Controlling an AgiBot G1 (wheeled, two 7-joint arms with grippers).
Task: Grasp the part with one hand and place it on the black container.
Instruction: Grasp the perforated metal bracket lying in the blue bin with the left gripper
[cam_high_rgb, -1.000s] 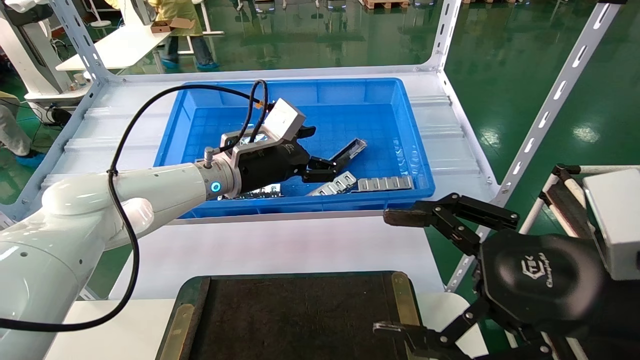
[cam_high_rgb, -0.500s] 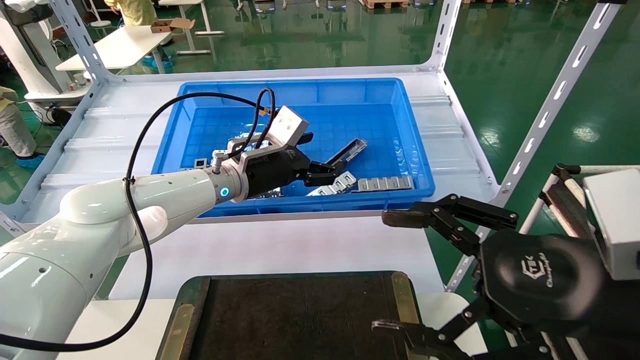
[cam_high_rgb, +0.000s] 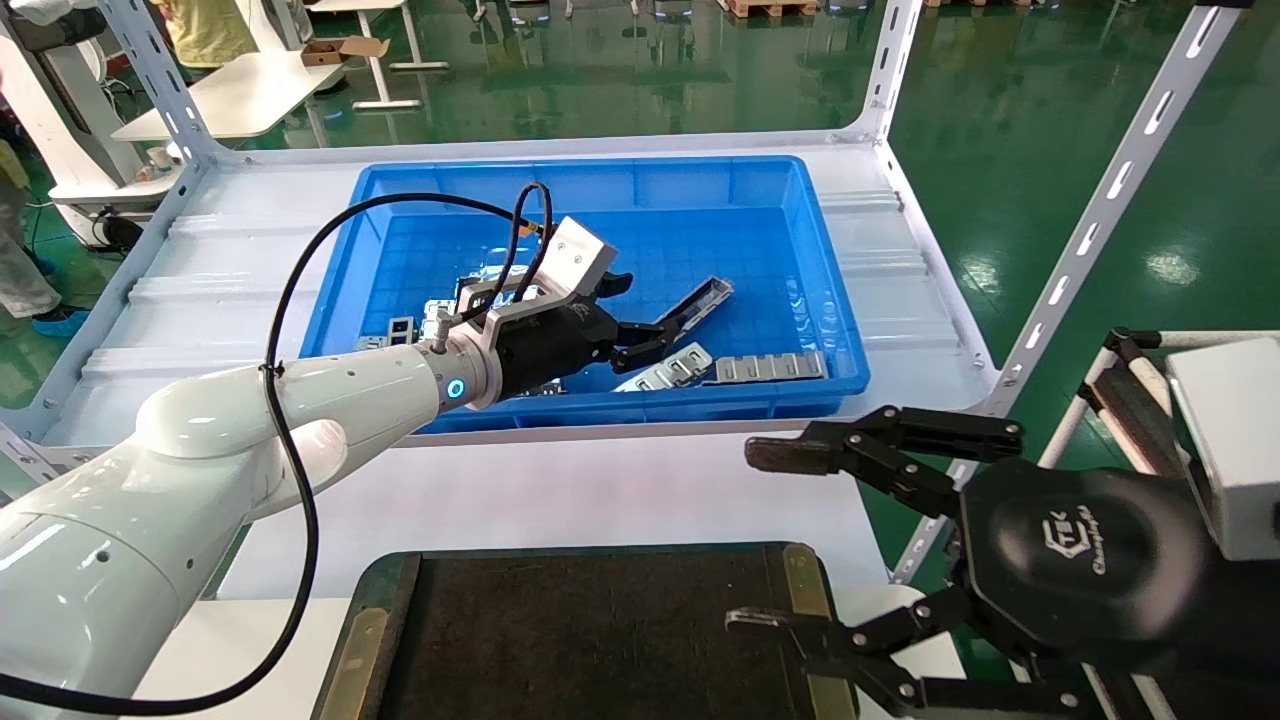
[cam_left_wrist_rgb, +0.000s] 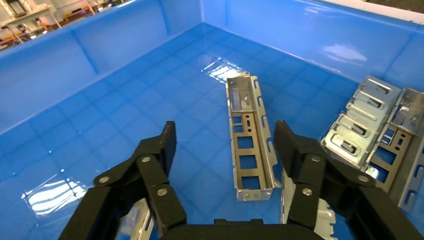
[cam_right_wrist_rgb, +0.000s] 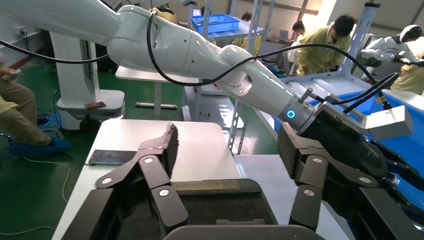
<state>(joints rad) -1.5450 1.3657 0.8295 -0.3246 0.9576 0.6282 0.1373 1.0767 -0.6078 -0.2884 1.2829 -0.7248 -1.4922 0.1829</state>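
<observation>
Next, my left gripper grabs the slim channel bar by its end with rectangular cutouts, to place the bar on the black container (cam_high_rgb: 600, 640).
The part (cam_left_wrist_rgb: 251, 140) is a slim grey channel bar with rectangular cutouts, lying on the floor of the blue bin (cam_high_rgb: 600, 190); in the head view the part (cam_high_rgb: 702, 297) sits right of centre. My left gripper (cam_left_wrist_rgb: 225, 131) hangs open just above the bin floor, its fingers (cam_left_wrist_rgb: 295, 150) straddling the part's near end without touching it. In the head view the left gripper (cam_high_rgb: 645, 312) is just short of the part. The black container (cam_high_rgb: 600, 640) lies nearest to me. My right gripper (cam_high_rgb: 760, 540) hovers open and empty over the container's right edge.
Flat silver tabbed strips (cam_high_rgb: 770, 367) lie by the bin's near wall, close to the part, and another strip (cam_left_wrist_rgb: 362, 120) shows right beside my left fingers. More metal pieces (cam_high_rgb: 440, 310) lie under my left wrist. A shelf post (cam_high_rgb: 1090, 230) rises at the right.
My left gripper has edged forward and lower toward the part, still open. My right gripper has stayed in place.
</observation>
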